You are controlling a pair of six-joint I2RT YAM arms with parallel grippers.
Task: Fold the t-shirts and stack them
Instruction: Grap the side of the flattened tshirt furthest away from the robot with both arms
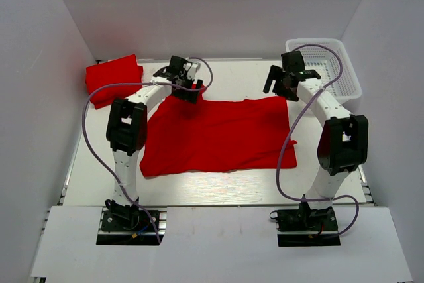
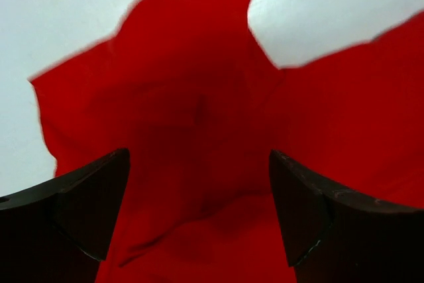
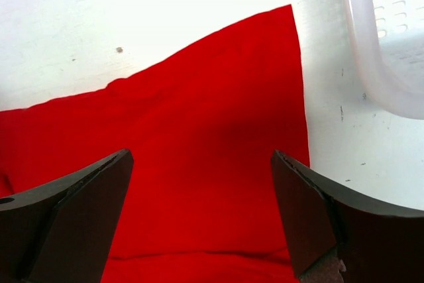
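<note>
My left gripper grabs the spread t-shirt's far corner, at the bunched sleeve, next, to fold the t-shirt's far side toward me.
A red t-shirt (image 1: 218,134) lies spread across the middle of the table, folded into a wide rectangle. A second red t-shirt (image 1: 112,79) sits folded at the far left corner. My left gripper (image 1: 187,84) hangs open just above the spread shirt's far left corner, where a sleeve (image 2: 192,97) bunches up between the fingers (image 2: 93,203). My right gripper (image 1: 279,79) stands open above the shirt's far right corner (image 3: 265,64); its fingers (image 3: 305,210) straddle flat cloth without holding it.
A white plastic mesh basket (image 1: 341,87) stands at the far right corner, close beside my right gripper; its rim (image 3: 371,44) shows in the right wrist view. White walls close in the table on three sides.
</note>
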